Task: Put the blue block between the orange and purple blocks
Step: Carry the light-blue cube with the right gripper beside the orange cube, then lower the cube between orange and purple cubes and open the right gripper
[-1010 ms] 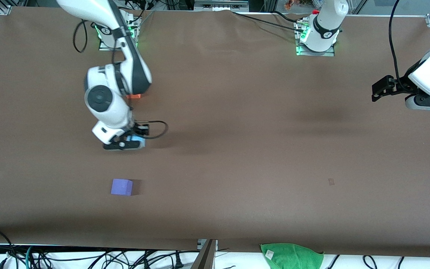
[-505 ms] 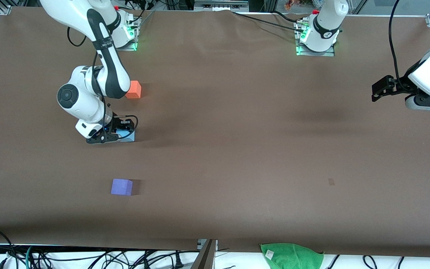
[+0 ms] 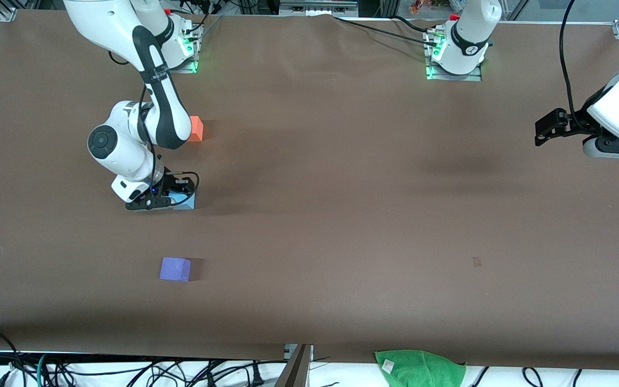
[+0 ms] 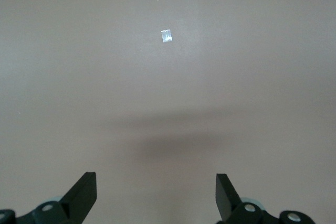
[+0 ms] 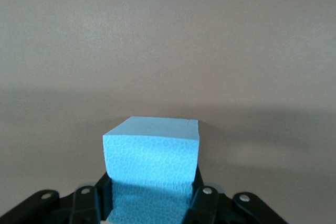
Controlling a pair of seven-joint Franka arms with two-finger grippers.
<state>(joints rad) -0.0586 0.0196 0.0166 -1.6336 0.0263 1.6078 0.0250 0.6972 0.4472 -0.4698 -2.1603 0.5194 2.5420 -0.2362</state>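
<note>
My right gripper should open now: the light sky-blue block (image 3: 187, 202) sits low at the table, in line between the orange block (image 3: 196, 129) and the purple block.
My right gripper (image 3: 172, 201) is shut on the light sky-blue block (image 3: 187, 202) and holds it low at the table, between the orange block (image 3: 196, 129) and the purple block (image 3: 175, 269). The orange block is farther from the front camera and partly hidden by the right arm; the purple block is nearer. In the right wrist view the blue block (image 5: 152, 153) sits between the black fingers (image 5: 89, 203) of the right gripper (image 5: 151, 198). My left gripper (image 3: 545, 131) waits, open and empty, at the left arm's end of the table; its wrist view shows the left gripper (image 4: 156, 182) over bare table.
A green cloth (image 3: 419, 368) hangs at the table's front edge. A small tape mark (image 3: 476, 262) lies on the brown table cover; it also shows in the left wrist view (image 4: 166, 36). Cables run below the front edge.
My right gripper has carried the blue block toward the right arm's end of the table and lower, into the gap between the orange and purple blocks. The left arm has not moved.
</note>
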